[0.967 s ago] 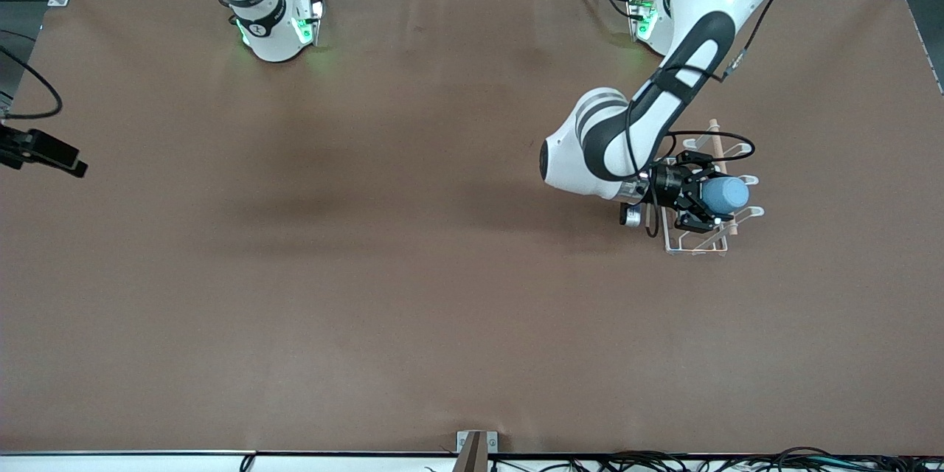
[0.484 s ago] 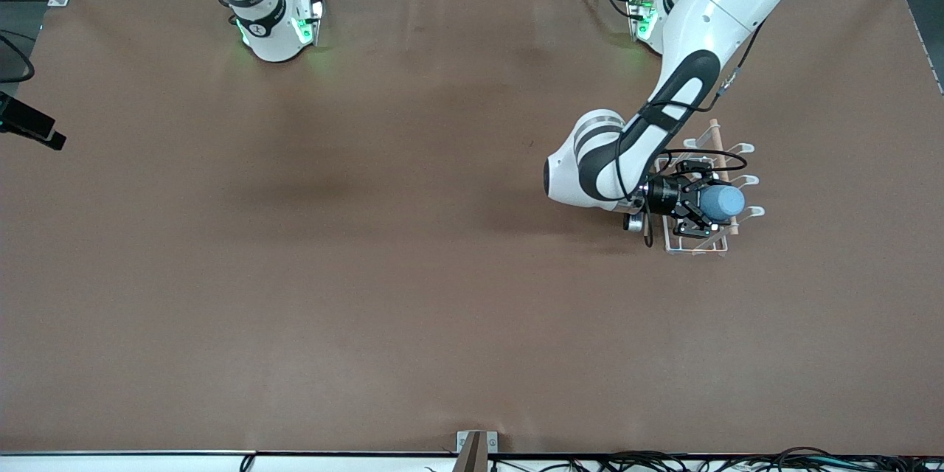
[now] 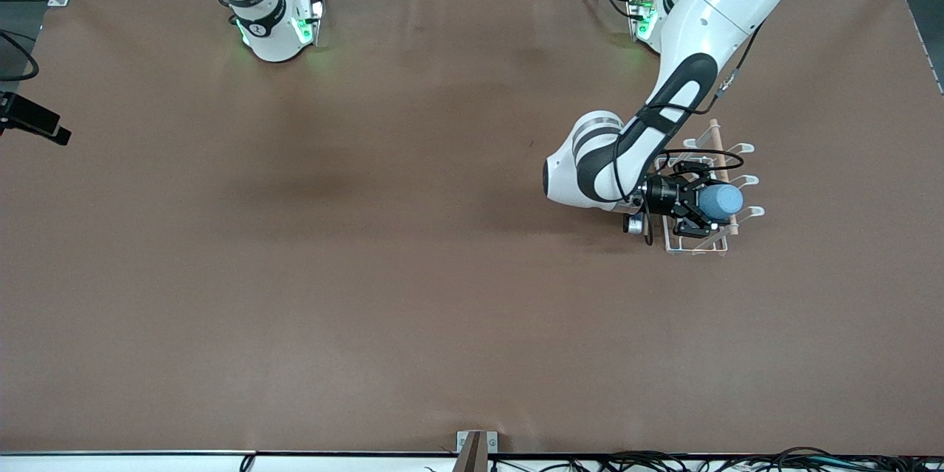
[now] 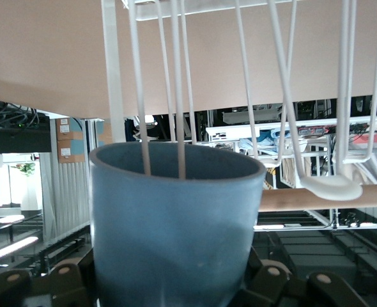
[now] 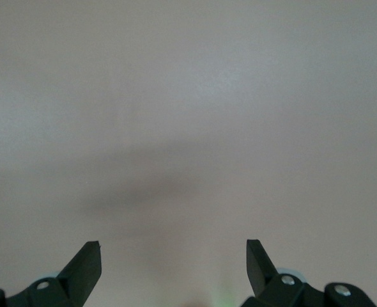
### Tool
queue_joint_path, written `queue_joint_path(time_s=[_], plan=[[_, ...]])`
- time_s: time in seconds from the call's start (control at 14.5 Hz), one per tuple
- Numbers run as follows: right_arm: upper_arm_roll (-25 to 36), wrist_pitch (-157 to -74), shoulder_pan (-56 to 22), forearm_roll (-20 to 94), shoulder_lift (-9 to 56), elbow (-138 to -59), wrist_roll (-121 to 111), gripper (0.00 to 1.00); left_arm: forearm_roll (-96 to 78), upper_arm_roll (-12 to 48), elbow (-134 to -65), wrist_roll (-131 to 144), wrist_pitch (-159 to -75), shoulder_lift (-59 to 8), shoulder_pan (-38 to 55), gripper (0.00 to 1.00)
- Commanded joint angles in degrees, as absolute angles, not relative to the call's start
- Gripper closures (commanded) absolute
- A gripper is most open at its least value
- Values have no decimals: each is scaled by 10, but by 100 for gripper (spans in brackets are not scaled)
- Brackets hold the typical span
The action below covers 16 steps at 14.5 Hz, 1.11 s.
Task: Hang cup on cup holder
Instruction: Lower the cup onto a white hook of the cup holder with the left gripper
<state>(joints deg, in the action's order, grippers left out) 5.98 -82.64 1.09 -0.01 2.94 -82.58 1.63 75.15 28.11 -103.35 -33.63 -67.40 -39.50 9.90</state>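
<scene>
The light-blue cup's opening (image 4: 215,163) stands around the cup holder's white wires in the left wrist view, so it would hang if my left gripper opened now.
My left gripper (image 3: 709,202) is shut on the light-blue cup (image 3: 723,200), holding it upside down over the white wire rack (image 3: 693,248). The cup's closed end points up. In the left wrist view the cup (image 4: 176,224) fills the space between the jaws of the left gripper (image 4: 176,291), and two white wires of a prong (image 4: 177,83) run into its mouth. The wooden rod (image 4: 342,197) and a rounded prong tip (image 4: 332,187) lie beside the cup. My right gripper (image 5: 173,252) is open and holds nothing.
The rack stands toward the left arm's end of the brown table (image 3: 383,273). Its free prongs (image 3: 746,181) stick out past the cup. The right arm's black hand (image 3: 35,122) hangs at the table's edge at the right arm's end.
My left gripper has carried the cup slightly lower onto the rack, with little movement in the last half second. The right arm's hand has shifted along the table's edge.
</scene>
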Motion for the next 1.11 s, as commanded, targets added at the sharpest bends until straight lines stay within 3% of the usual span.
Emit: queue_joint_path(time_s=[0.0, 0.14, 0.48, 1.04], plan=[[53, -829, 17, -6, 21, -832, 9, 0, 739, 279, -1024, -321, -664, -390, 103, 26], [53, -831, 16, -9, 21, -833, 4, 0, 734, 279, -1015, -321, -662, -387, 104, 15], [53, -826, 16, -9, 21, -832, 4, 0, 721, 283, -1004, -326, -657, -374, 104, 1], [53, -824, 16, -8, 21, -832, 4, 0, 639, 282, -938, -262, -690, -302, 97, 1]])
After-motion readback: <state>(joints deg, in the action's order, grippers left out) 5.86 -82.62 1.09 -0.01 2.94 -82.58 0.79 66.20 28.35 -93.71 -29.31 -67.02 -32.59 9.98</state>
